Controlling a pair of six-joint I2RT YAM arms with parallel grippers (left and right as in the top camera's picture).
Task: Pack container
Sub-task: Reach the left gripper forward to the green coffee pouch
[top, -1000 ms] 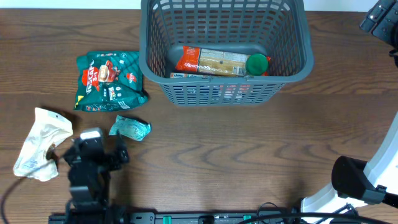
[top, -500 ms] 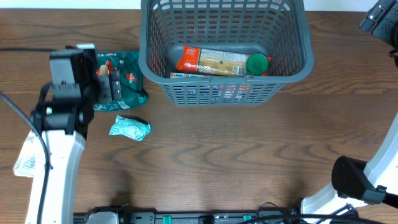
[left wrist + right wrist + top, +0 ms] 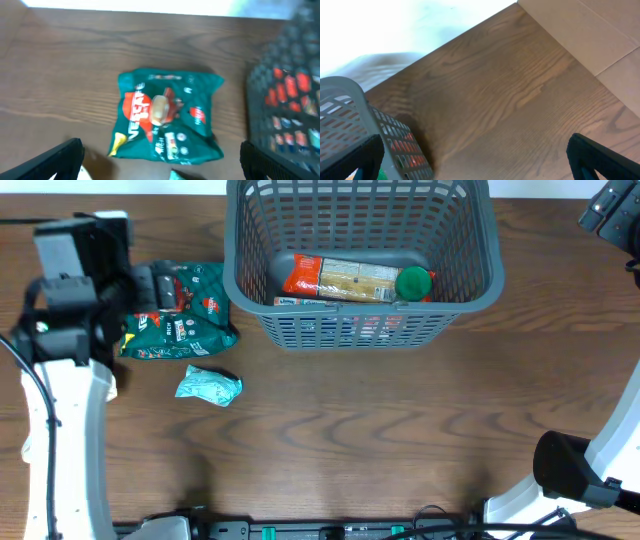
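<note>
The green coffee pouch (image 3: pixel 195 320) should be lowered flat into the container (image 3: pixel 470 275), so my left gripper should grab it next by its middle from above, with its sides hanging.
The dark grey lattice container (image 3: pixel 470 275) stands at the back middle; it also shows blurred in the left wrist view (image 3: pixel 287 105) and sharp in the right wrist view (image 3: pixel 350 107). It holds an orange and tan packet (image 3: pixel 345 278) and a green round thing (image 3: pixel 414 283). A green coffee bag (image 3: pixel 195 320) lies flat to its left, and shows in the left wrist view (image 3: pixel 167 117). My left gripper (image 3: pixel 160 285) hovers over that bag's left part, open and empty (image 3: pixel 160 150). My right gripper (image 3: pixel 610 210) is at the far right back, open and empty (image 3: pixel 475 145).
A small teal packet (image 3: pixel 210 386) lies in front of the green bag. A white crumpled bag is mostly hidden under my left arm (image 3: pixel 60 400). The right arm's base (image 3: pixel 570 470) stands at the front right corner.
My left arm has swung from the front left, beside the white bag, to the back left over the green coffee bag. The right arm and the packets have not moved.
</note>
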